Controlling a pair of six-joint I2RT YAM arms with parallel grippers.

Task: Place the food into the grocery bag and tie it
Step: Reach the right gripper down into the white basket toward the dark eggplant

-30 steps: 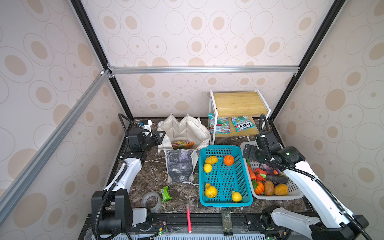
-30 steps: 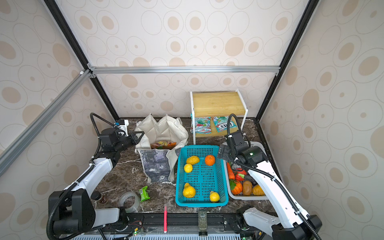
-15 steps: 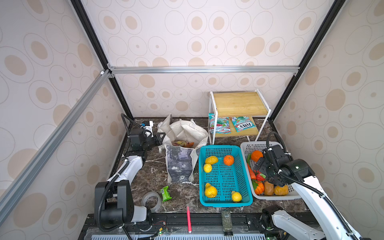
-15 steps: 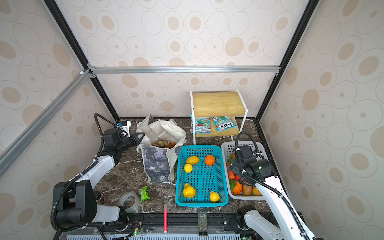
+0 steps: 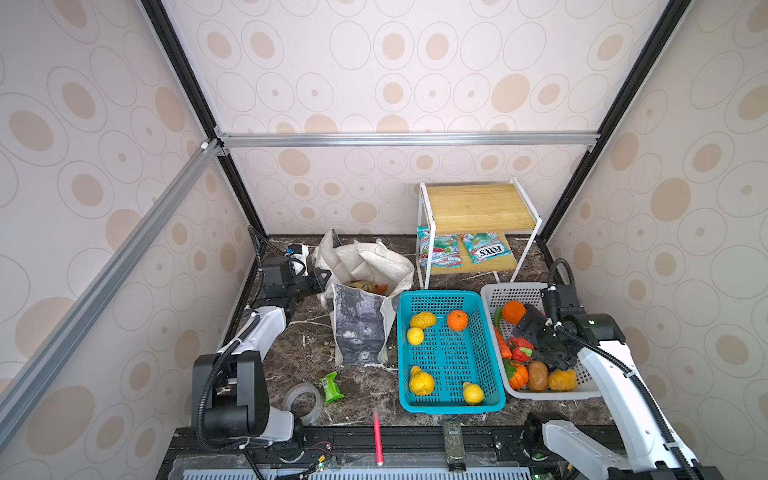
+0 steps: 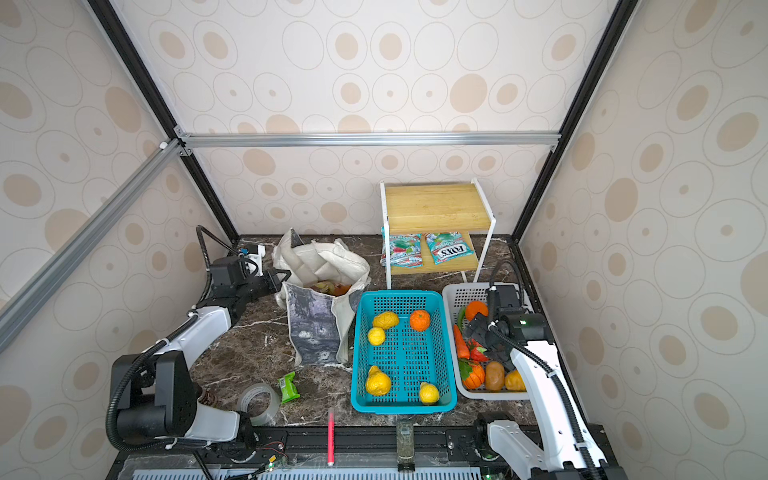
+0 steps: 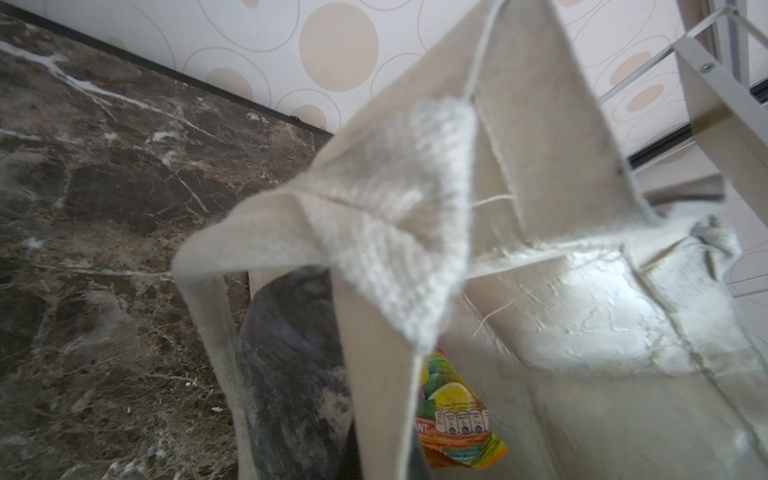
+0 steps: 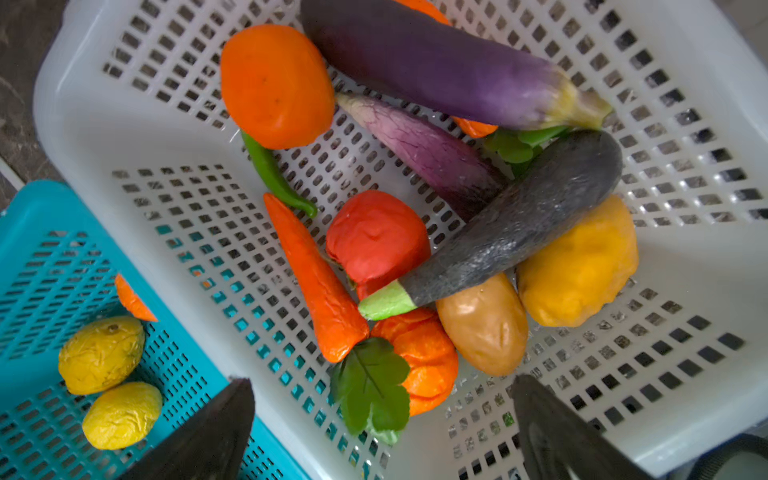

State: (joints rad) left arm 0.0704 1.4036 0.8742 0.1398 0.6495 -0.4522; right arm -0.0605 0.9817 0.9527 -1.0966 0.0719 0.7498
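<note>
The dark eggplant [image 8: 519, 224] will next be held by my right gripper near its green stem end. Its stem end will then point down and go into the grocery bag first.
The cream grocery bag [image 5: 361, 320] [image 6: 316, 324] stands left of the teal basket, its mouth partly folded in. Snack packets [image 5: 368, 286] [image 7: 453, 419] lie inside it. My left gripper [image 5: 322, 277] [image 6: 277, 277] is shut on the bag's left rim; in the left wrist view the bag cloth [image 7: 386, 232] hides the jaws. My right gripper [image 5: 536, 338] [image 6: 484, 336] [image 8: 382, 382] hangs open over the white basket [image 5: 519, 291] [image 8: 104, 124]. Below it lie toy food: a carrot [image 8: 316, 278], a tomato [image 8: 374, 237], a dark eggplant [image 8: 519, 224] and a potato [image 8: 482, 324].
The teal basket [image 5: 444, 405] holds yellow fruit and an orange [image 5: 457, 320]. A wooden shelf rack [image 5: 478, 208] at the back carries two candy packets. A tape roll [image 5: 302, 402] and a green packet [image 5: 331, 386] lie on the marble; a red pen [image 5: 377, 436] lies on the front rail.
My right gripper has moved from the white basket's back edge forward and down over its contents. The bag's mouth has folded inward while my left gripper stayed shut at its rim.
</note>
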